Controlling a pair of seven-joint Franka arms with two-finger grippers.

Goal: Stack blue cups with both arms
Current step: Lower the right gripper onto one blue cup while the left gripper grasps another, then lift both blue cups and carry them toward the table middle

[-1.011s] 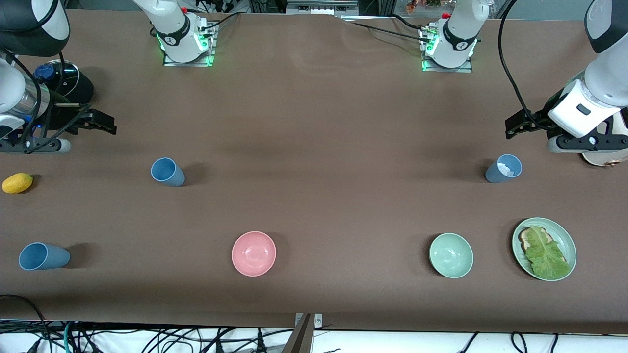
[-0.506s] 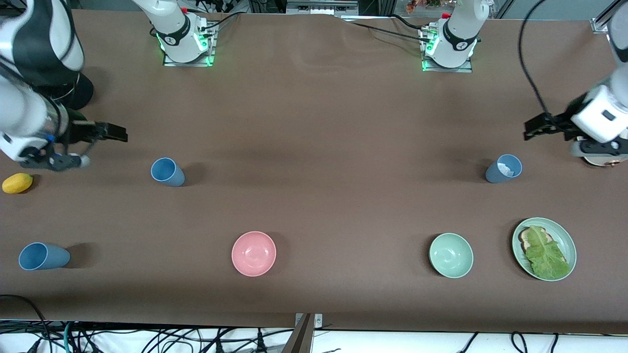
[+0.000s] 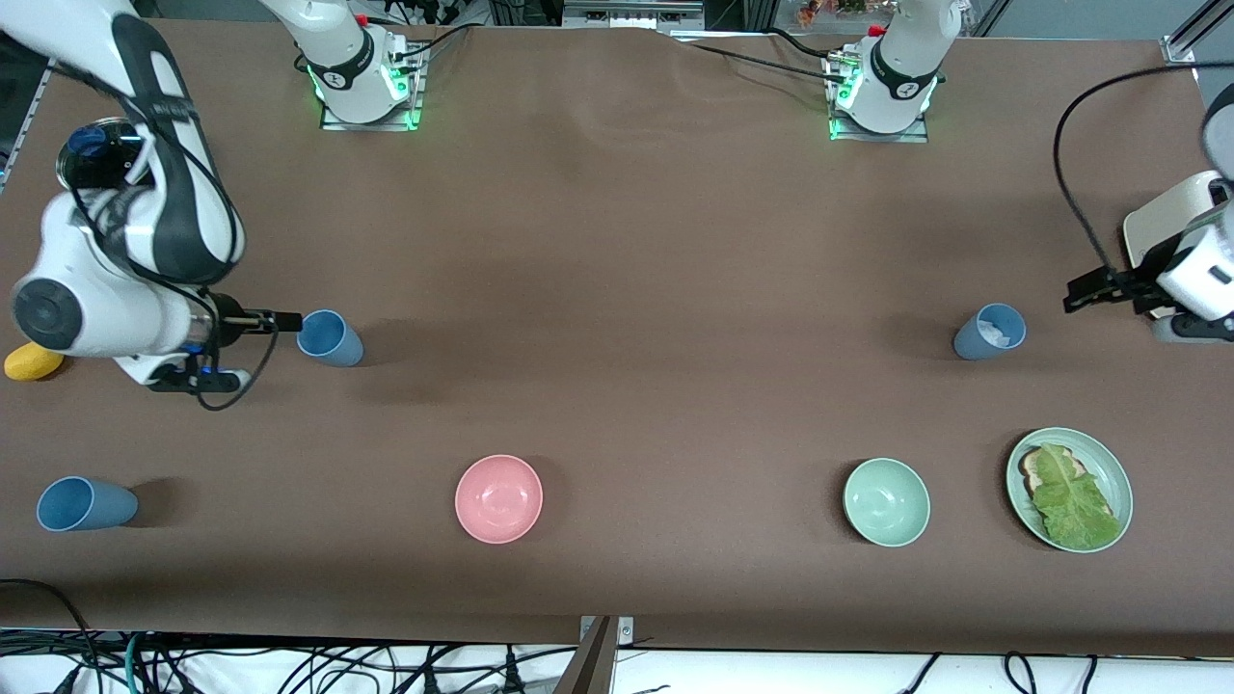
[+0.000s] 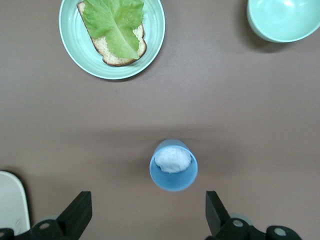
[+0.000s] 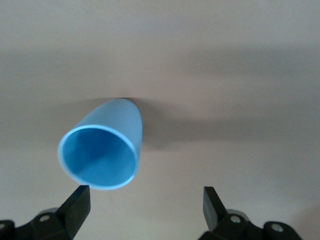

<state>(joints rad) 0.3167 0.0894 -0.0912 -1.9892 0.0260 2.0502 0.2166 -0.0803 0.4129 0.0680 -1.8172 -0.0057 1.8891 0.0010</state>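
Note:
The nearby blue cup needs to be stacked with the blue cup holding the white scrap [image 3: 987,332]. My right gripper should next grab the nearby blue cup by its rim [image 3: 320,334].
Three blue cups stand on the brown table. One blue cup [image 3: 329,338] is at the right arm's end, also in the right wrist view [image 5: 102,148]. My right gripper [image 3: 285,321] is open, its fingertips right beside this cup's rim. A second blue cup [image 3: 84,504] stands nearer the front camera at the same end. A greyer cup with a white scrap inside [image 3: 990,332] is at the left arm's end, also in the left wrist view [image 4: 173,165]. My left gripper [image 3: 1082,292] is open, empty, a short way from it.
A pink bowl [image 3: 498,498], a green bowl [image 3: 886,502] and a green plate with bread and lettuce [image 3: 1069,490] lie nearer the front camera. A yellow lemon [image 3: 29,362] and a black pot [image 3: 96,151] sit at the right arm's end. A white board [image 3: 1162,217] lies by the left gripper.
My right gripper has come down and across to the rim of the blue cup. My left gripper has moved down toward the table beside the greyer cup.

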